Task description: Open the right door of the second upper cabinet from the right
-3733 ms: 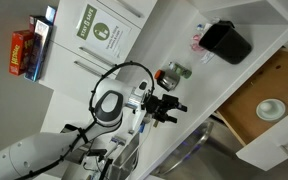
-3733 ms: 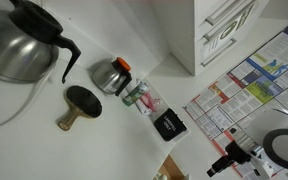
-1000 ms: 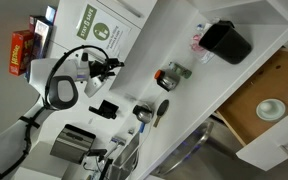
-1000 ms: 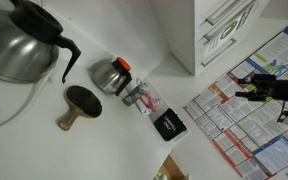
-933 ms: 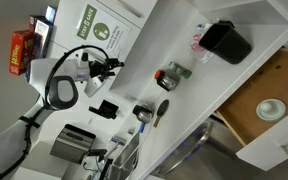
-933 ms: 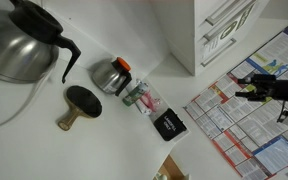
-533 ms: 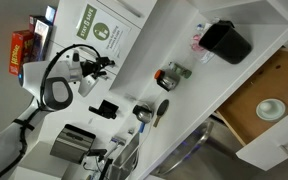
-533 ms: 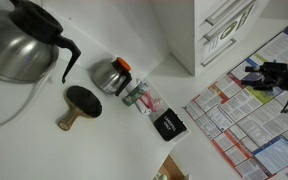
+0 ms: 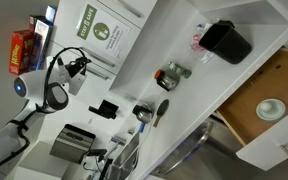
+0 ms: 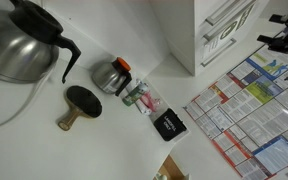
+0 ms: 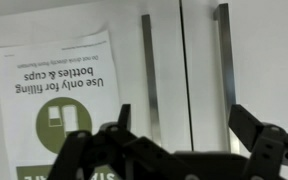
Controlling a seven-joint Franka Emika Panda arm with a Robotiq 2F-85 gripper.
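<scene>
Next, my gripper grips the long metal bar handle on the poster door, fingers on either side of the bar, to pull that cabinet door open.
White upper cabinet doors with two long metal bar handles fill the wrist view: one handle [image 11: 147,70] on the door that carries a green-and-white poster [image 11: 59,105], printed upside down here, and the other handle [image 11: 224,60] on the neighbouring door. The seam between the doors runs between them. My gripper [image 11: 184,125] is open and empty, and its fingers frame both handles from a short distance. It hangs before the doors in exterior view 1 and before the wall posters in exterior view 2 [image 9: 79,65] [image 10: 281,35]. The doors [image 10: 224,30] are shut.
A red box [image 9: 24,52] stands on top of the cabinet. A black container [image 9: 227,42], a steel jug [image 9: 171,73] and an open drawer with a bowl [image 9: 269,108] lie along the counter. A coffee pot [image 10: 19,40], a carafe [image 10: 109,75] and wall posters [image 10: 249,110] are nearby.
The arm has risen from the counter area to the cabinet doors. Over the last second the gripper moved closer to the handles. The gripper stays open.
</scene>
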